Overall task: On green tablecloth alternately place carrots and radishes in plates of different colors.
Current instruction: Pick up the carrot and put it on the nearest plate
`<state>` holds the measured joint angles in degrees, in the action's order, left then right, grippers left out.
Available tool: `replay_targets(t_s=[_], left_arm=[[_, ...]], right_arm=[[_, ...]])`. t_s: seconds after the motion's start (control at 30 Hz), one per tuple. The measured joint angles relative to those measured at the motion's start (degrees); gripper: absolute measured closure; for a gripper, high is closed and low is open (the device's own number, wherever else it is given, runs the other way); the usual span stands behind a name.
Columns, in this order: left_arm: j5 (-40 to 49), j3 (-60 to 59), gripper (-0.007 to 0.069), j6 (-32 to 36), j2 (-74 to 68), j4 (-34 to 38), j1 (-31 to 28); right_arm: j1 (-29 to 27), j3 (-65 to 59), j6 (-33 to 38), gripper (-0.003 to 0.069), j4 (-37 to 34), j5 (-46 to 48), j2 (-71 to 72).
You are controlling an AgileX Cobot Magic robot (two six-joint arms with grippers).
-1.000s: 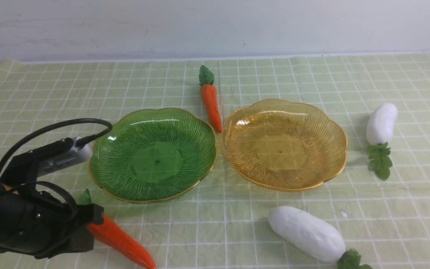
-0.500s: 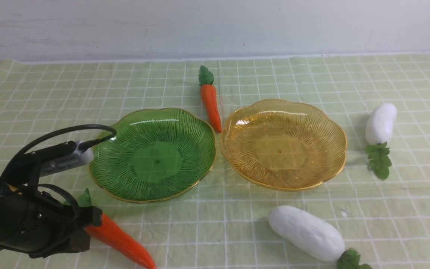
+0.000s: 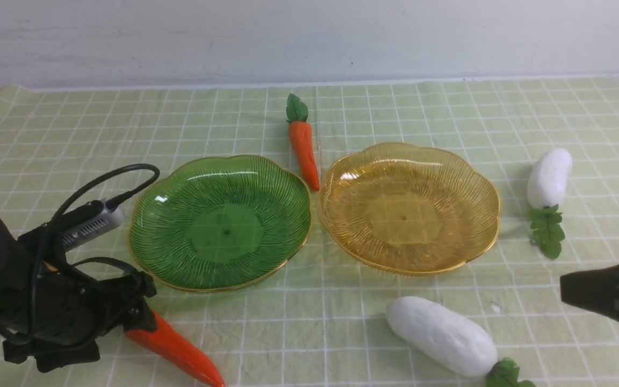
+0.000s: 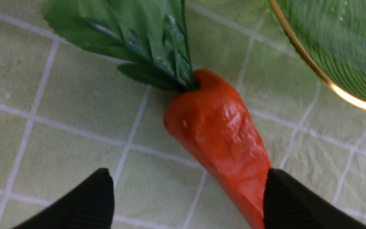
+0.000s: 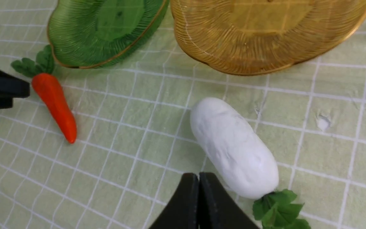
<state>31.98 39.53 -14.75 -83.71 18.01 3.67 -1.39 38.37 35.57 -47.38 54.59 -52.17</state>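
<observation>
The left gripper will next grab the orange carrot by its thick leafy end (image 3: 149, 333), since the carrot is long and narrows to a thin tip (image 3: 213, 375).
On the green tablecloth (image 3: 73, 129) lie an empty green plate (image 3: 221, 223) and an empty amber plate (image 3: 409, 207). A large carrot (image 3: 175, 346) lies in front of the green plate. My left gripper (image 3: 140, 317) is low over the carrot's leafy end. In the left wrist view the left gripper (image 4: 189, 178) is open. The carrot (image 4: 221, 133) lies between the jaws, against one fingertip (image 4: 278, 184). My right gripper (image 5: 199, 178) is shut and empty beside the near radish (image 5: 233, 149). It shows at the right edge of the front view (image 3: 570, 290).
A smaller carrot (image 3: 304, 145) lies between the two plates at the back. A second radish (image 3: 549, 177) lies right of the amber plate, and the near radish (image 3: 441, 336) lies in front of it. A white wall stands behind the cloth.
My left arm has tilted and shifted slightly over the large carrot, which has not moved. My right gripper has come into the front view at the right edge.
</observation>
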Motion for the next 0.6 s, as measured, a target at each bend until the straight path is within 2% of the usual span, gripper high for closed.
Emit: replay_targets(t_s=[0.2, 0.33, 0.43, 0.53, 0.6], left_arm=[[-5.4, 1.4, 0.0022, -0.9, -6.2, 3.6, 0.0], [-6.2, 2.6, 0.0049, -1.0, -9.2, 4.1, 0.0], [-5.7, 2.9, 0.0125, -1.0, -9.5, 3.4, 0.0], [-2.2, 3.5, 0.0292, -0.9, -9.2, 0.3, 0.0], [1.4, 4.2, 0.0288, -0.9, -8.3, -2.1, 0.0]], right_arm=[[0.0, 0.0, 2.0, 0.0673, -0.7, -0.7, 0.0], [0.0, 0.0, 2.2, 0.0673, -0.7, -1.0, -0.1], [0.0, 0.0, 2.2, 0.0673, -0.7, -1.2, 0.0], [0.0, 0.6, 1.0, 0.0673, 0.9, -0.5, 0.0], [0.0, 1.7, 0.1, 0.0673, 3.1, 1.2, -0.3]])
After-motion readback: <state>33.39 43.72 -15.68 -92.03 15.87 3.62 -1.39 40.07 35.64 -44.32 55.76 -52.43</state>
